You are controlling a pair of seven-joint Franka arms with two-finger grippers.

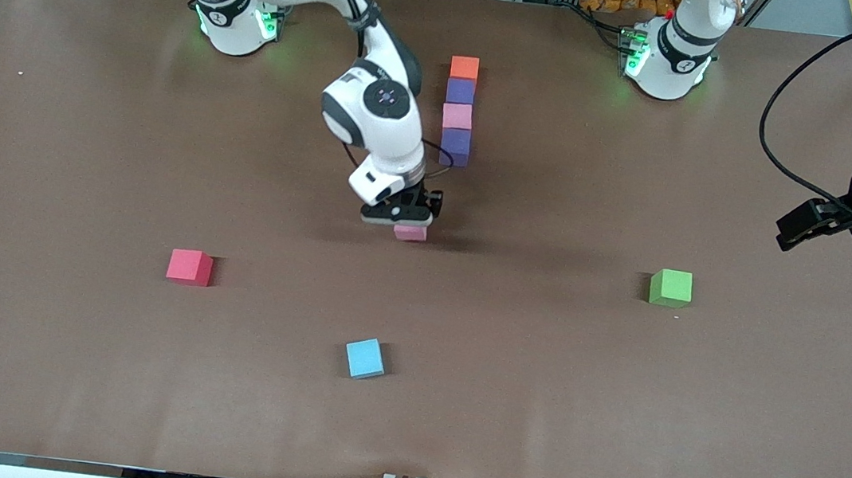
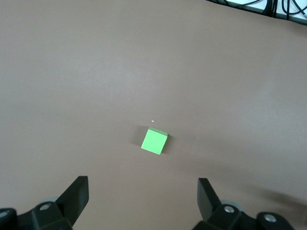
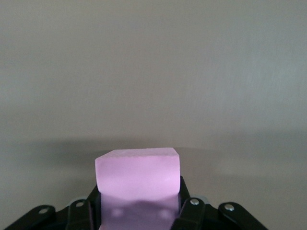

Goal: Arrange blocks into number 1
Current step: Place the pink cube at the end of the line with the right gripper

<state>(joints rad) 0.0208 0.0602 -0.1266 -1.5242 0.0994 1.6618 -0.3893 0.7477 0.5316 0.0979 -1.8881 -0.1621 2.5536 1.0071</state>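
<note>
I need to move the pink block toward the row with my right gripper first. The block hangs short of the row's near purple block (image 1: 455,146) and would miss if I opened now.
Four blocks form a straight line near the robots' bases: orange (image 1: 464,68), purple (image 1: 460,90), pink (image 1: 457,116), purple (image 1: 455,146), each touching its neighbour. My right gripper (image 1: 406,219) is low over the table, nearer the front camera than this line, and is shut on a second pink block (image 1: 411,232). In the right wrist view that pink block (image 3: 138,175) sits squeezed between the fingers (image 3: 188,211). My left gripper (image 1: 789,231) hangs open and holds nothing at the left arm's end of the table; in the left wrist view the gripper (image 2: 141,184) is above the table, with the green cube in sight.
A green cube (image 1: 671,288) (image 2: 154,141) lies toward the left arm's end. Toward the right arm's end lies a red cube (image 1: 189,267). A light blue cube (image 1: 365,358) sits nearest the front camera. The brown table (image 1: 59,358) is bare around them.
</note>
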